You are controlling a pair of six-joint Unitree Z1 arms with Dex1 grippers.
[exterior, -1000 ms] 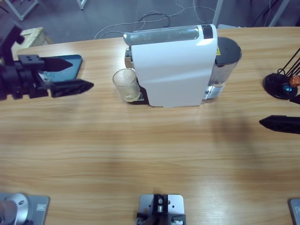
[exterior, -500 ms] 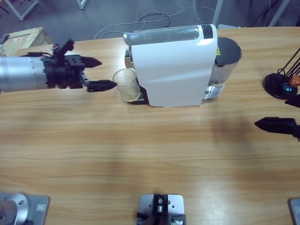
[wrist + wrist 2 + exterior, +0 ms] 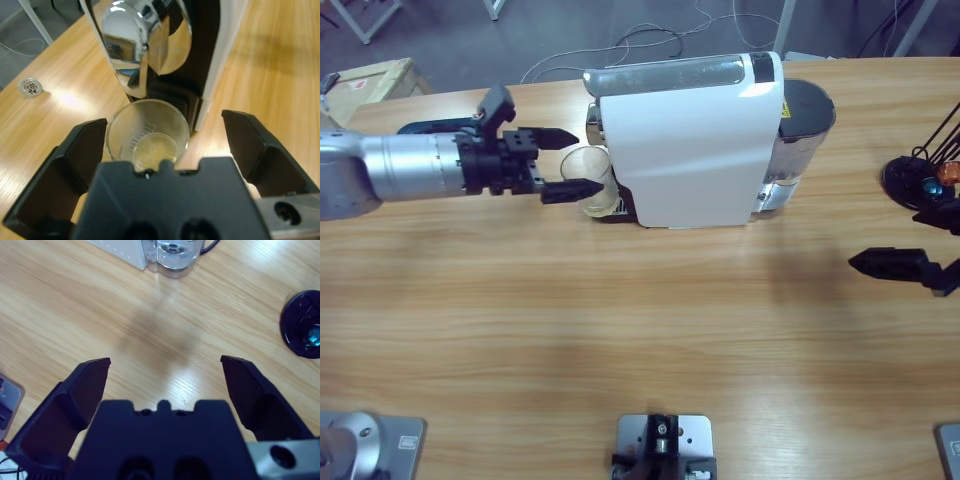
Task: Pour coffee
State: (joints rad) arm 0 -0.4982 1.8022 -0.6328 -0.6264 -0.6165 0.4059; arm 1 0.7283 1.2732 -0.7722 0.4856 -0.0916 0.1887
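Next, my left gripper grabs the open tumbler [image 3: 147, 132] by its upright sides to keep the tumbler level, since coffee lies at the tumbler's bottom.
A clear glass tumbler [image 3: 590, 181] stands under the chrome spout [image 3: 134, 40] of the white coffee machine [image 3: 690, 140]. A thin layer of pale amber coffee [image 3: 155, 152] lies at its bottom. My left gripper [image 3: 570, 162] reaches in from the left and is open, one jaw on each side of the tumbler [image 3: 147, 132], with gaps between the jaws and the glass. My right gripper [image 3: 888, 242] hangs open over bare wood at the right edge, holding nothing; in the right wrist view it [image 3: 165, 361] faces the tabletop.
The machine's clear water tank [image 3: 798, 150] is on its right side and also shows as the tank [image 3: 172, 252]. A black round stand [image 3: 920, 180] with small capsules sits at the far right. A dark blue tray [image 3: 425, 128] peeks out behind the left arm.
The left arm has pushed rightward until its open jaws straddle the tumbler, and it now covers most of the blue tray. The right gripper has crept a little leftward.
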